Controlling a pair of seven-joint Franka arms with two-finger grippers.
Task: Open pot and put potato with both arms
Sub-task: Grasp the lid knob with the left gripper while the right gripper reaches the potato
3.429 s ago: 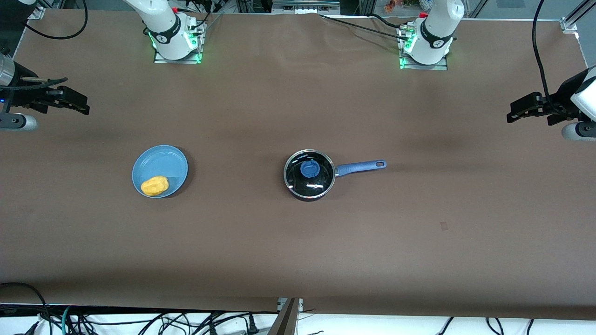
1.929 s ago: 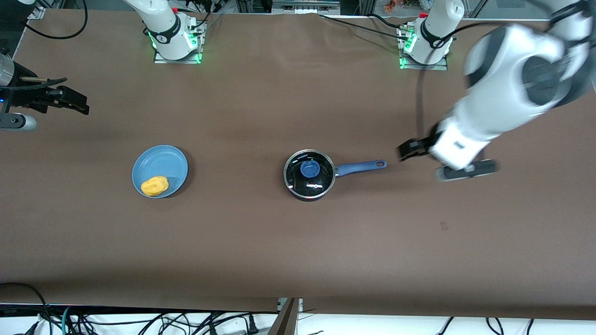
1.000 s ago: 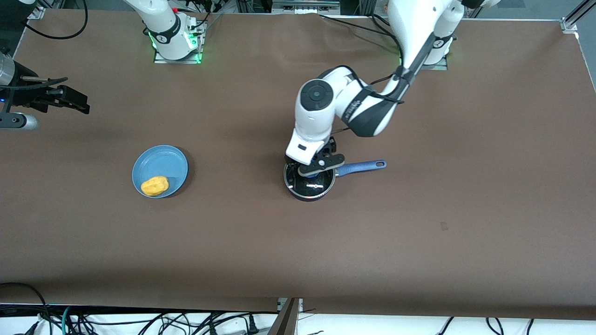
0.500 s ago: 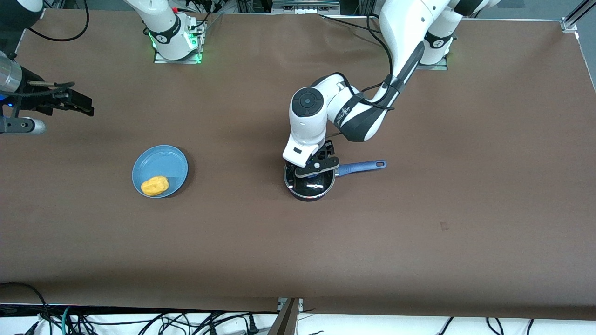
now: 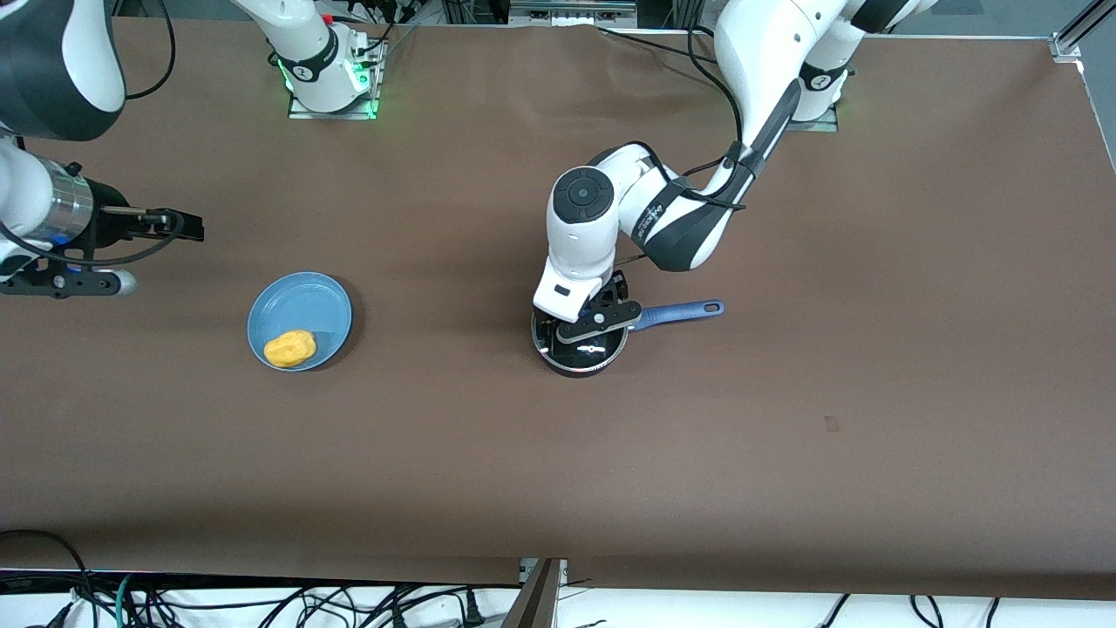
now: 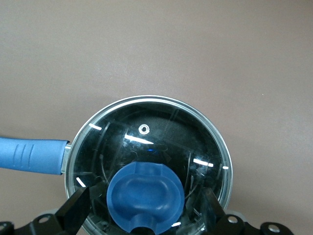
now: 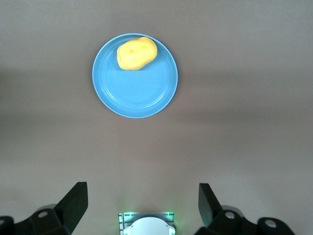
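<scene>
My left gripper is ready to close on the lid's blue knob (image 6: 145,195). In the left wrist view my fingers are beside the knob over the lid (image 6: 171,127), so they would hold it if they closed now.
The black pot (image 5: 579,354) stands mid-table with its blue handle (image 5: 685,310) pointing toward the left arm's end. Its glass lid (image 6: 146,137) is on. My left gripper (image 5: 594,319) is down over the lid, open, with its fingers (image 6: 77,213) on either side of the blue knob (image 6: 145,195), small gaps showing. The yellow-orange potato (image 5: 289,348) lies on the light-blue plate (image 5: 301,305). My right gripper (image 5: 179,228) is open and empty, over bare table near the plate. The right wrist view shows the potato (image 7: 137,53), the plate (image 7: 142,93) and the gripper (image 7: 142,201).
The right arm's base (image 5: 327,74) and the left arm's base (image 5: 806,92) stand at the table's edge farthest from the front camera. The right arm's base also shows in the right wrist view (image 7: 145,226). Brown tabletop surrounds the plate and the pot.
My left arm swung in from its end of the table and came down over the pot's lid. My right gripper has moved a little toward the plate.
</scene>
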